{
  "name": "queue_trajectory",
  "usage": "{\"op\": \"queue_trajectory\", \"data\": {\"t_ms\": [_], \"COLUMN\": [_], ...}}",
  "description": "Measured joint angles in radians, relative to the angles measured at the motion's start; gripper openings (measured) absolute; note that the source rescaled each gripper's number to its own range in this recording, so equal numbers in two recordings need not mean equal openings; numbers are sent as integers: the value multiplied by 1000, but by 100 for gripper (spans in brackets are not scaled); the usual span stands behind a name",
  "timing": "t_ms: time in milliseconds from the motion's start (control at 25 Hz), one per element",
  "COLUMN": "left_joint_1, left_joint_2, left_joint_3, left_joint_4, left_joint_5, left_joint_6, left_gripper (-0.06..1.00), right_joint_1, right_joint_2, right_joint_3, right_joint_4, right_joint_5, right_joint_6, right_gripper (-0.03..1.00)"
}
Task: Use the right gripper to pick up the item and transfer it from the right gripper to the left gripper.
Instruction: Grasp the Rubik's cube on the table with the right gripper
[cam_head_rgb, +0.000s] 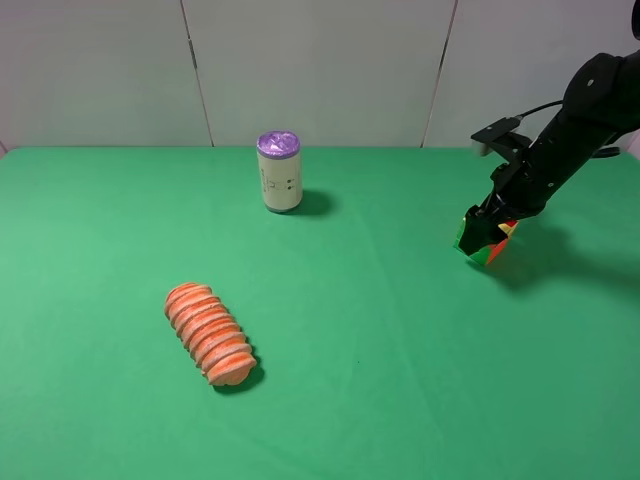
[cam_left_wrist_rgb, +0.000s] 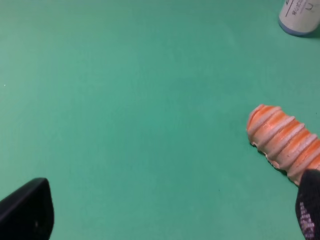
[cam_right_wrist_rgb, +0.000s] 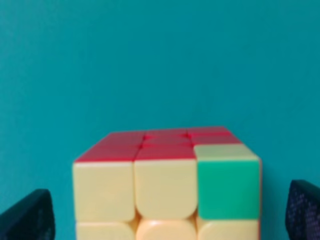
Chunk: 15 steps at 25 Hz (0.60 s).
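Observation:
My right gripper grabs the puzzle cube by its body (cam_head_rgb: 485, 245) (cam_right_wrist_rgb: 166, 185) next, to pick it up and hand it to my left gripper.
The puzzle cube (cam_head_rgb: 476, 246) is at the right of the green table, under my right arm. My right gripper (cam_head_rgb: 493, 230) is lowered over it. In the right wrist view the cube (cam_right_wrist_rgb: 167, 187) shows red, yellow and one green square and sits between the two fingers (cam_right_wrist_rgb: 30, 217), with a gap on each side, so the right gripper (cam_right_wrist_rgb: 170, 217) is open around it. My left gripper (cam_left_wrist_rgb: 170, 215) is open and empty above the table; only its fingertips (cam_left_wrist_rgb: 25, 212) show. The left arm is out of the exterior view.
A ridged orange loaf (cam_head_rgb: 208, 333) lies at the front left and also shows in the left wrist view (cam_left_wrist_rgb: 285, 140). A white can with a purple lid (cam_head_rgb: 279, 171) stands at the back centre. The green table (cam_head_rgb: 380, 350) ends at a white wall behind.

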Motion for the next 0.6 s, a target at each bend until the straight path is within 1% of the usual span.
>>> {"op": "queue_trajectory", "data": {"t_ms": [600], "left_joint_1": [0], "left_joint_2": [0], "left_joint_3": [0], "left_joint_4": [0], "left_joint_5": [0], "left_joint_6": [0], "left_gripper": [91], "right_joint_1": [0], "right_joint_2": [23], "right_joint_3": [-1], "right_joint_4": [27], "right_joint_5": [-20], "right_joint_6": [-56], "right_gripper": [100]}}
